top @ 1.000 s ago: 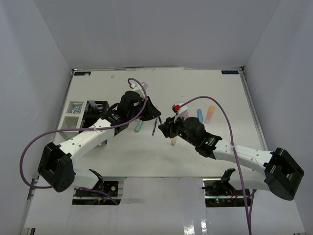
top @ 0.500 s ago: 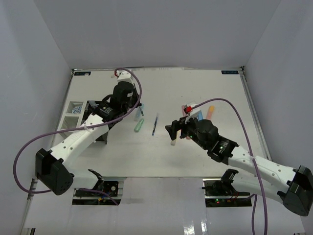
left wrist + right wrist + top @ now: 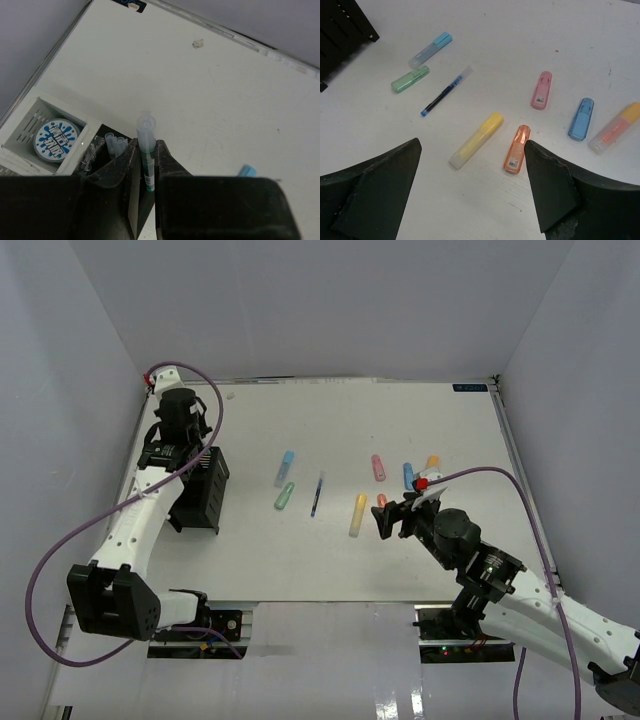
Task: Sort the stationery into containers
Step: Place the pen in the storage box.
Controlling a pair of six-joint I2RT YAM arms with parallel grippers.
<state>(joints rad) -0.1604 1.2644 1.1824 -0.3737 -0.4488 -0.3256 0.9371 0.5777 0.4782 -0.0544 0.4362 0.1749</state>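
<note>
My left gripper needs to lower the pen about 6 cm and move it about 2 cm to the left, into the organizer, before it opens. The pen hangs high at the organizer's edge and would end up outside the slots if I let go now.
My left gripper is shut on a thin pen with a clear cap and teal body. It holds the pen upright over the black slotted organizer, which has clear-capped pens in it; in the top view the gripper is at the far left above the organizer. The blue-white round tub lies in a compartment of the white tray. My right gripper is open and empty above the yellow marker and orange marker; in the top view it is right of centre.
On the table lie a light blue marker, a green marker, a thin dark pen, a pink marker, a blue marker and an orange-yellow marker. White walls close in the table.
My left arm has swung from the table's middle back to the far left over the organizer. My right arm has pulled back to the right, uncovering the markers.
</note>
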